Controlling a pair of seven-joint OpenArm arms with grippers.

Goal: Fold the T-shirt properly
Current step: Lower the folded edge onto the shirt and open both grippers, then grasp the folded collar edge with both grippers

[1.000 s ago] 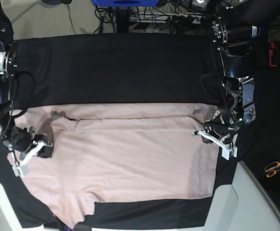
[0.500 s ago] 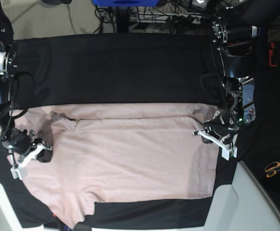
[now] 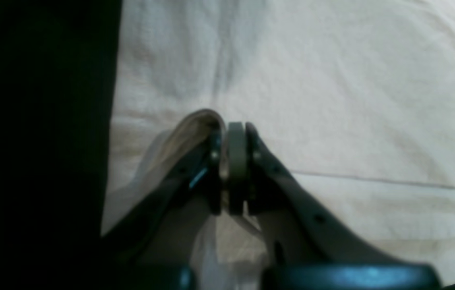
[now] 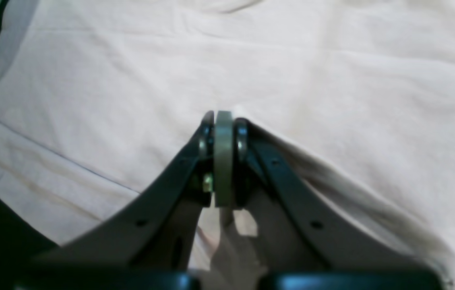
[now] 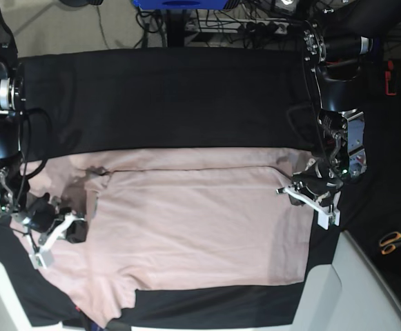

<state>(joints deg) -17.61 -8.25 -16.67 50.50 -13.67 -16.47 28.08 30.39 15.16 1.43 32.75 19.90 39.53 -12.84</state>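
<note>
The folded part's edge (image 5: 245, 167) lies on the T-shirt's flat body (image 5: 252, 196) up to my fingertips, so it is now time for my left gripper to open and release the T-shirt.
The pale pink T-shirt (image 5: 193, 227) lies spread flat on the black tablecloth (image 5: 172, 96), with its top edge folded over in a band. My left gripper (image 5: 309, 201) is at the shirt's right edge, shut on a raised fold of the fabric (image 3: 195, 125); its fingertips (image 3: 235, 129) are pressed together. My right gripper (image 5: 56, 239) is at the shirt's left edge by a sleeve, shut on a ridge of the cloth (image 4: 292, 157); its fingertips (image 4: 223, 117) are closed. The neck label is not visible.
Orange-handled scissors (image 5: 393, 241) lie off the cloth at the right. A pale grey table corner (image 5: 352, 289) shows at the lower right. Cables and a blue object (image 5: 179, 3) sit behind the table's far edge.
My right gripper has moved right and toward the near edge, shifting the cloth's folds with it. My left gripper has stayed in place.
</note>
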